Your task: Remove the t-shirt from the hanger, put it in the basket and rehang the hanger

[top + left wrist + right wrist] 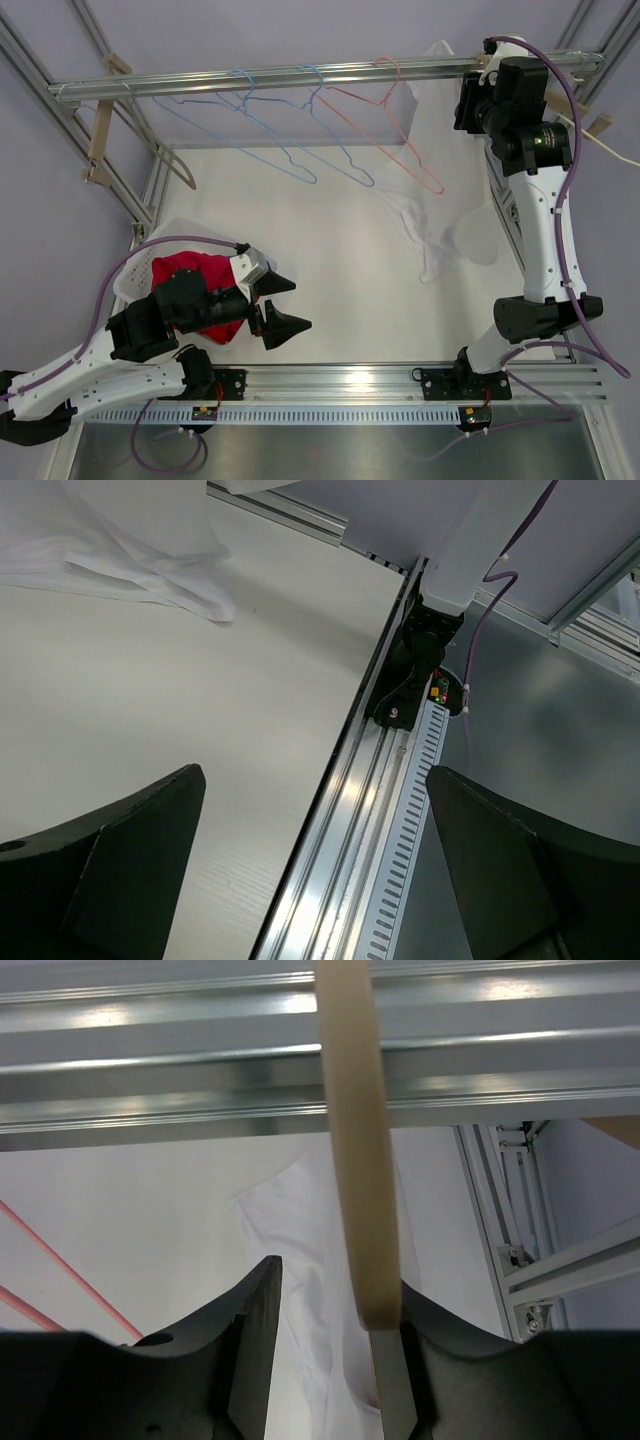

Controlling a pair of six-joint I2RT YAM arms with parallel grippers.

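Observation:
The wooden hanger should be held just below its hook, so my right gripper will grab it there next. The t-shirt then stays free for my left gripper to remove.
A white t-shirt (445, 225) hangs from the right end of the rail and spreads onto the table; it also shows in the right wrist view (300, 1220) and the left wrist view (130, 550). A beige wooden hanger (355, 1160) runs down in front of the rail, its end lying against one finger of my right gripper (325, 1305). That gripper is open, up at the rail (468, 100), with the shirt below the gap between its fingers. My left gripper (290, 305) is wide open and empty over the near table edge (315, 780).
Blue wire hangers (270, 130) and a pink one (400, 130) hang from the metal rail (300, 75). A bare wooden hanger (100, 140) hangs at its left end. A white basket (135, 275) holding red cloth (195, 275) sits by my left arm.

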